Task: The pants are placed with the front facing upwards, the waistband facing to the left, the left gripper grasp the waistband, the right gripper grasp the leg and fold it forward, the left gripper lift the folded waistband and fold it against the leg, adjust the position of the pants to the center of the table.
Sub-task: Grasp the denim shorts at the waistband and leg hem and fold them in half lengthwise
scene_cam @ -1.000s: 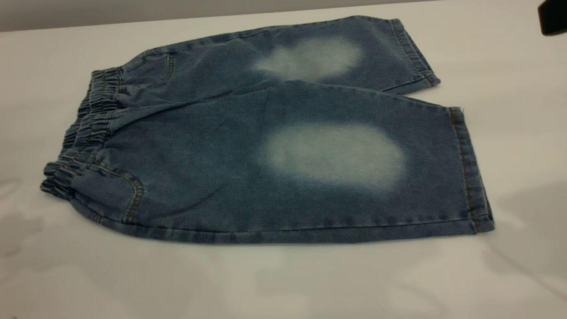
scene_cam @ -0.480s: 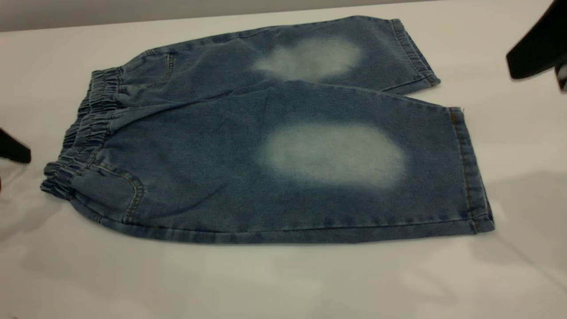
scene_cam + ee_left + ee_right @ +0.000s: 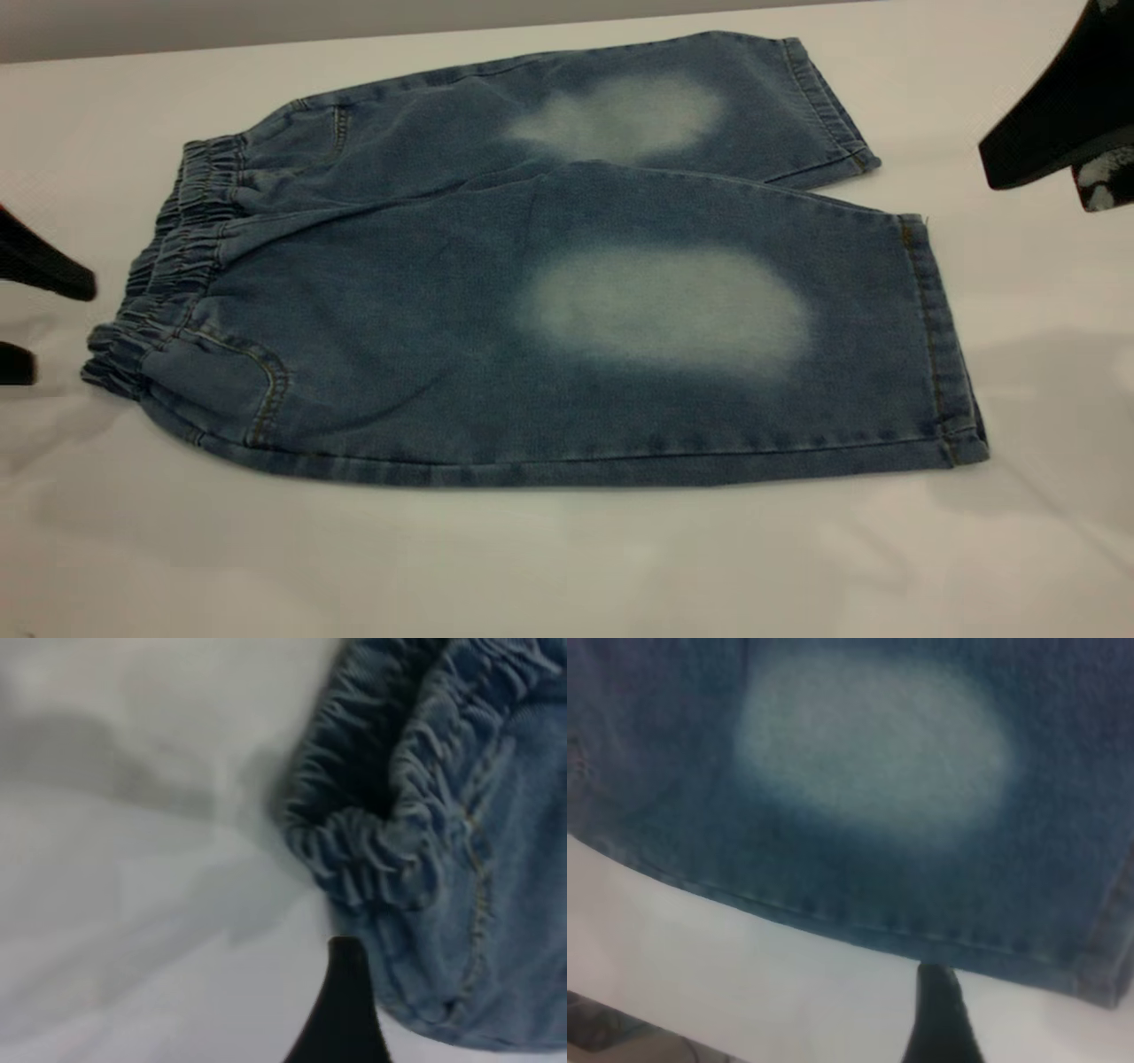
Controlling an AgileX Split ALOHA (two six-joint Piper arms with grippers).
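Note:
My left gripper grabs the waistband by its corner (image 3: 117,353) beside the stitched pocket next, to fold the pants onto their other leg.
The blue denim pants (image 3: 532,292) lie flat, front up, on the white table (image 3: 567,549). The gathered waistband (image 3: 168,266) is at the left, and both legs run right to their hems. The near leg (image 3: 709,319) carries a large pale patch. My left gripper (image 3: 60,328) is at the left edge, open, with its two black fingers just short of the waistband (image 3: 381,815). One left fingertip (image 3: 344,957) hovers beside the ruffled band. My right gripper (image 3: 1045,186) hangs open at the upper right, clear of the far leg's hem (image 3: 833,106). A right fingertip (image 3: 935,979) sits at a leg's edge (image 3: 868,921).
The table's far edge (image 3: 354,40) runs just behind the pants. Bare tabletop stretches in front of the pants and to their right, with arm shadows (image 3: 1063,425) falling on it at the right.
Both grippers have come further into view: the left from the left edge towards the waistband, the right down from the upper right corner towards the leg hems. The pants have not moved.

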